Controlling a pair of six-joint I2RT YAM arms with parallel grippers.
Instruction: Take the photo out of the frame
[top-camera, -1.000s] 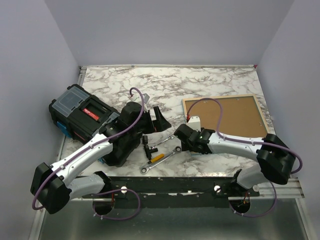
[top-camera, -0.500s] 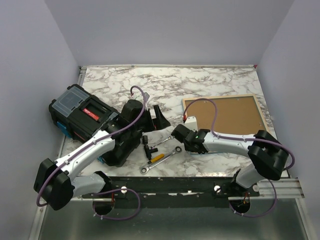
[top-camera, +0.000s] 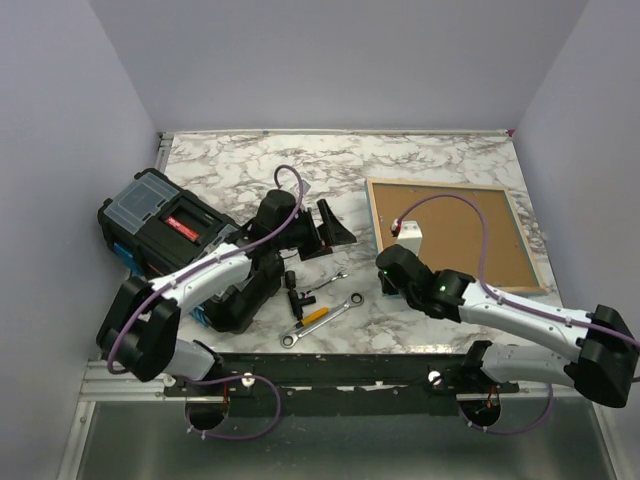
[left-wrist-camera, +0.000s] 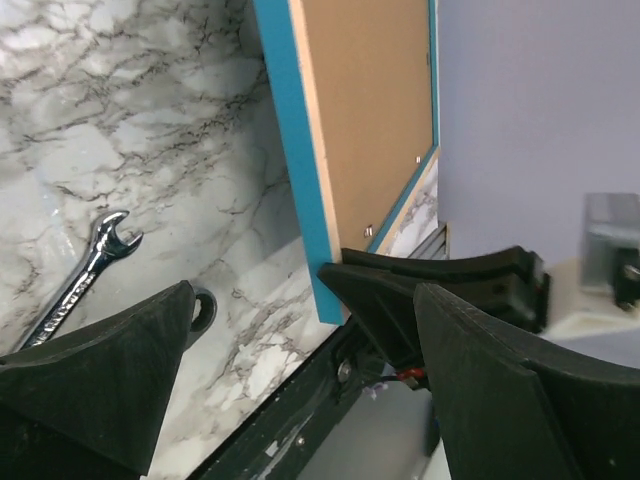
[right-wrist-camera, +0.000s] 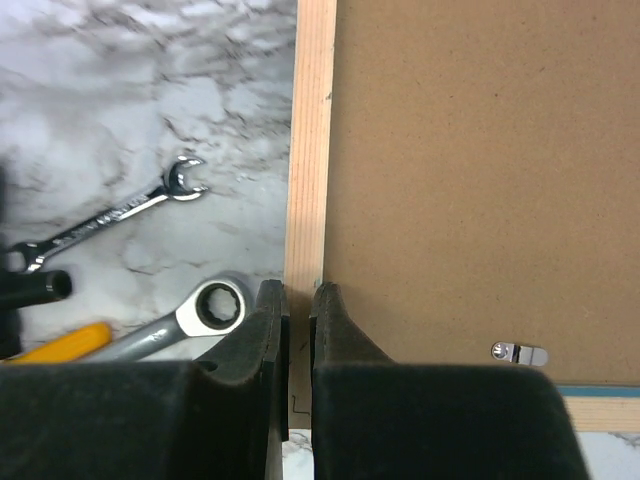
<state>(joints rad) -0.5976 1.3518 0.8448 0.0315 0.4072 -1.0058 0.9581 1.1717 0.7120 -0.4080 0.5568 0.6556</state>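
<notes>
The robot will next grab the frame's toolbox-side rim (top-camera: 377, 232) (left-wrist-camera: 300, 122) with its left gripper to shift the frame, which leaves the back and clip free for taking the photo out.
The frame (top-camera: 455, 235) lies face down on the right side of the marble table, brown back up, and its turquoise edge (left-wrist-camera: 295, 150) shows in the left wrist view. The photo is hidden under that back. My right gripper (top-camera: 388, 262) is shut, only a thin slit between its jaws. It grips the pale wooden rim (right-wrist-camera: 310, 140) at the frame's near-left corner. To the left of the frame, my left gripper (top-camera: 328, 232) stands wide open and empty above the table. Its fingers (left-wrist-camera: 110, 370) frame a view of that same corner.
A black toolbox (top-camera: 160, 230) sits at the left. In the gap ahead of the two grippers lie a ratchet wrench (top-camera: 330, 310), a small spanner (top-camera: 325, 285) and a black socket tool (top-camera: 293, 290). A metal clip (right-wrist-camera: 518, 352) sits on the frame's back. Purple walls enclose the table.
My right gripper has shut and risen a little at the frame's near-left corner, its arm stretching out to the right. The left gripper has shifted slightly right, still open.
</notes>
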